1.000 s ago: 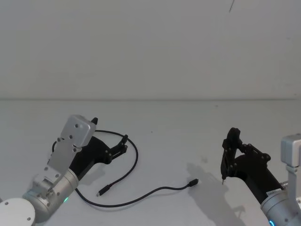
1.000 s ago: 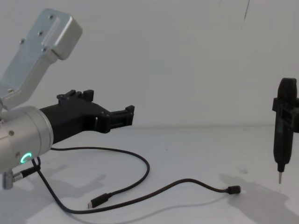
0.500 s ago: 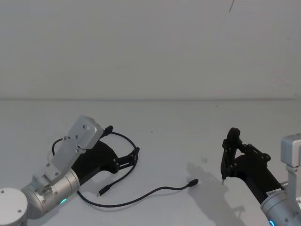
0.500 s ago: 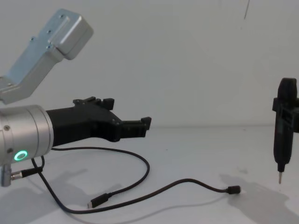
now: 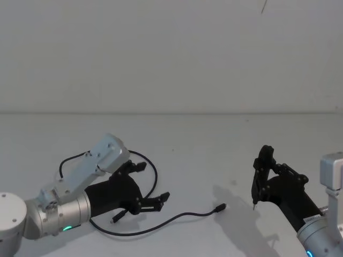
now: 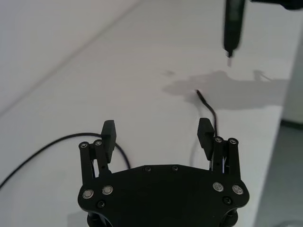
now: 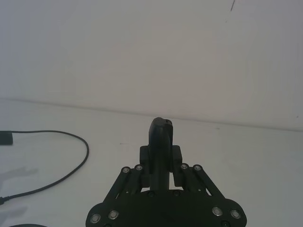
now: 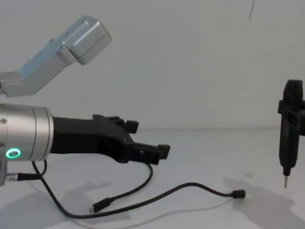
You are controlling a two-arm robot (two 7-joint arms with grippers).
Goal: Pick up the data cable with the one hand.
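The data cable's plug has to stay free to meet the pen-like tool's tip, so my left gripper should grab the cord behind that plug (image 8: 202, 185) (image 6: 212, 111) next.
The data cable (image 5: 182, 215) is a thin black cord lying loose on the white table, with one plug (image 5: 221, 207) toward the right and the other (image 5: 115, 218) by my left arm. It also shows in the chest view as the data cable (image 8: 190, 185) and past the left gripper as the data cable (image 6: 210, 113). My left gripper (image 5: 153, 184) hovers just above the cable's loop, open, with nothing between its fingers (image 6: 109, 135). From the chest, the left gripper (image 8: 150, 140) sits a little above the cord. My right gripper (image 5: 262, 176) stands off to the right, shut on a slim black pen-like tool (image 8: 290, 129).
The white table (image 5: 203, 150) runs back to a plain white wall. The tool's metal tip (image 5: 253, 203) hangs just above the surface, to the right of the cable's right plug. A short lead (image 8: 21, 177) hangs from my left arm.
My left arm has swung right and lower, bringing its gripper from the far side of the loop to over the near side. Its fingers now show spread. The right arm has not moved.
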